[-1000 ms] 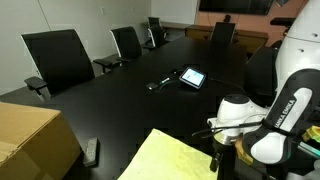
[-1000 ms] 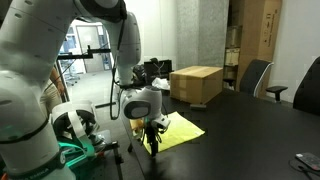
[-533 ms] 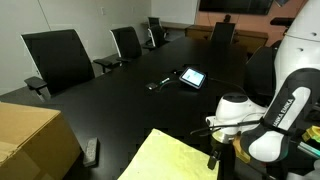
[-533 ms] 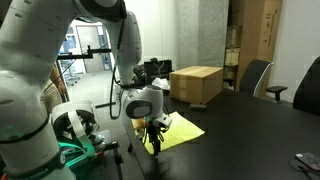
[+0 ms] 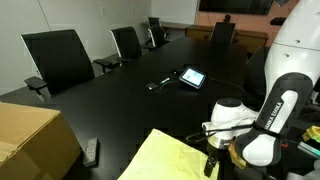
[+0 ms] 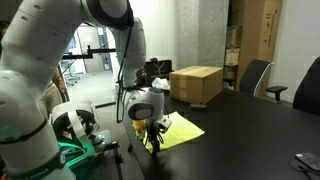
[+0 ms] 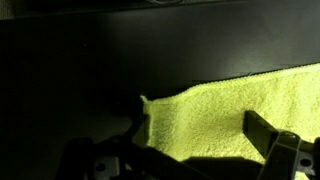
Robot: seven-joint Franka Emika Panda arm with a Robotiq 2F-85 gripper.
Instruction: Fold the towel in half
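Note:
The gripper grips the towel [image 5: 172, 160] by its corner nearest the table edge next, to draw that corner over the towel and fold it in half.
The pale yellow towel [image 5: 172, 160] lies flat on the black table [image 5: 130, 100] near its edge, and shows in both exterior views [image 6: 181, 129]. My gripper [image 5: 212, 166] hangs low over the towel's corner nearest the table edge [image 6: 153, 140]. In the wrist view the towel [image 7: 225, 105] fills the lower right, and its corner [image 7: 146, 102] lies between my fingers. The right finger [image 7: 268, 134] is over the cloth; the left one is dark and hard to see. The gripper [image 7: 195, 150] is open and holds nothing.
A brown cardboard box [image 5: 30, 138] stands by the towel, also seen in an exterior view [image 6: 196, 83]. A small tablet [image 5: 192, 77], a dark small object [image 5: 158, 84] and a remote [image 5: 91, 151] lie on the table. Office chairs [image 5: 60, 58] line the far side.
My gripper has come down a little and closer to the towel's corner. The towel has not moved.

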